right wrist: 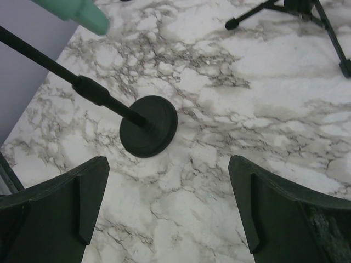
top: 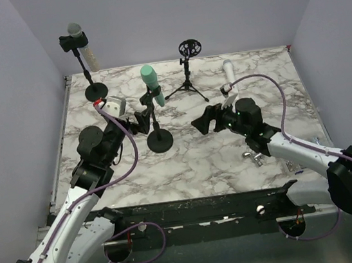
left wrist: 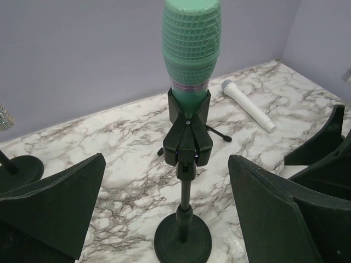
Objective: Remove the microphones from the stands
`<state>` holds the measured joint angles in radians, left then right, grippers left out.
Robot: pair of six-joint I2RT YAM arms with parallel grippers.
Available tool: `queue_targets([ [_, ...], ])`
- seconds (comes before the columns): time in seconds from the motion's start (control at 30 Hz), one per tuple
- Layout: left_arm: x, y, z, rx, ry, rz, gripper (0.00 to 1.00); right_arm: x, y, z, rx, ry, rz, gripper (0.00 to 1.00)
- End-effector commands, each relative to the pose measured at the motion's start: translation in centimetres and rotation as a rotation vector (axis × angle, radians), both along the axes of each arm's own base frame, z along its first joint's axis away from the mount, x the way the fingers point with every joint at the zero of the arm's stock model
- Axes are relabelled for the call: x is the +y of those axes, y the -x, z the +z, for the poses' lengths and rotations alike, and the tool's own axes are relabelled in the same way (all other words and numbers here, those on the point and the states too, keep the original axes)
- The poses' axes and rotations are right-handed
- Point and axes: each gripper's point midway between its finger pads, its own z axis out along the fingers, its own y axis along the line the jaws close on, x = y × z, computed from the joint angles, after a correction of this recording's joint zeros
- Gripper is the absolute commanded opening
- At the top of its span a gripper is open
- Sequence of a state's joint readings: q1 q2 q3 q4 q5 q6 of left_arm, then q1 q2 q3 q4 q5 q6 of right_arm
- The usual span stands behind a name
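The right gripper grabs the green microphone by the part beneath its head, above the clip, next, to remove the microphone from the stand.
A green microphone (top: 149,78) stands upright in the clip (top: 150,99) of a black stand with a round base (top: 160,141) at the table's middle. My left gripper (top: 141,122) is open just left of the stand's pole. In the left wrist view the microphone (left wrist: 191,49), clip (left wrist: 188,137) and base (left wrist: 182,239) sit between and beyond the open left gripper (left wrist: 166,164), untouched. My right gripper (top: 206,121) is open and empty, to the right of the stand. The right wrist view shows the base (right wrist: 148,126) and the microphone's end (right wrist: 77,12) ahead of the right gripper (right wrist: 168,161).
A grey-headed microphone (top: 73,33) sits on a second stand (top: 96,90) at the back left. A tripod stand with an empty ring mount (top: 186,52) is at the back centre. A white microphone (top: 228,70) lies on the marble beside it. A small metal part (top: 254,155) lies near the right arm.
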<state>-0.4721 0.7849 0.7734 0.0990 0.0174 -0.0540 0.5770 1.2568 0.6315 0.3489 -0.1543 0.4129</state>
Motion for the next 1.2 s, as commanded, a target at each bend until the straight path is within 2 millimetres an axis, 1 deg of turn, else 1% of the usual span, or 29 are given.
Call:
queue_targets([
  [0.0,1.2,1.1,0.1,-0.033,-0.013,0.019,0.99,1.1,-0.1,7.6,-0.153,-0.019,0.072,1.00],
  [0.07,2.3,1.2,-0.3,-0.029,-0.019,0.073,0.98,1.4,-0.4,9.9,-0.186,-0.016,0.085,1.00],
  [0.17,4.0,1.7,-0.3,-0.047,-0.030,0.143,0.99,2.0,-0.8,13.4,-0.247,-0.041,0.100,1.00],
  [0.23,4.8,2.2,-0.2,-0.075,-0.047,0.168,0.99,2.4,-1.5,15.2,-0.259,-0.072,0.074,1.00],
  [0.3,5.2,2.6,-0.6,-0.086,-0.034,0.179,0.99,3.1,-2.2,16.9,-0.269,-0.104,0.067,1.00],
  [0.37,5.6,3.0,-0.5,-0.096,-0.010,0.192,0.99,4.6,-2.5,18.3,-0.293,-0.114,0.083,1.00],
  [0.43,5.7,3.4,0.1,-0.119,-0.033,0.187,0.99,6.4,-2.8,19.3,-0.329,-0.094,0.094,1.00],
  [0.47,5.9,3.5,0.3,-0.130,-0.041,0.194,0.98,7.3,-2.8,20.1,-0.355,-0.085,0.100,1.00],
  [0.5,6.3,3.5,0.5,-0.136,-0.039,0.211,0.99,8.4,-2.7,20.4,-0.373,-0.069,0.116,1.00],
  [0.53,6.7,3.6,0.6,-0.137,-0.027,0.233,0.99,9.3,-2.7,21.1,-0.399,-0.062,0.131,1.00],
  [0.57,6.9,3.7,0.7,-0.137,-0.016,0.241,0.99,10.4,-2.6,21.4,-0.412,-0.053,0.143,1.00],
  [0.63,6.9,4.2,1.0,-0.149,0.005,0.231,0.99,11.8,-3.0,22.0,-0.434,-0.026,0.125,1.00],
  [0.73,6.6,4.8,1.6,-0.171,0.029,0.205,0.98,13.3,-4.1,21.6,-0.437,0.024,0.079,1.00],
  [0.8,6.6,5.0,1.8,-0.175,0.039,0.198,0.99,13.8,-4.9,21.3,-0.434,0.050,0.035,1.00],
  [0.9,6.5,5.3,2.0,-0.175,0.056,0.186,0.99,14.6,-5.4,20.9,-0.449,0.084,-0.008,0.99],
  [1.03,6.0,5.5,2.1,-0.175,0.057,0.163,0.98,14.7,-6.2,20.2,-0.480,0.160,-0.113,0.95],
  [1.17,5.7,5.5,2.1,-0.173,0.054,0.146,0.99,15.2,-6.4,20.0,-0.511,0.194,-0.133,0.87],
])
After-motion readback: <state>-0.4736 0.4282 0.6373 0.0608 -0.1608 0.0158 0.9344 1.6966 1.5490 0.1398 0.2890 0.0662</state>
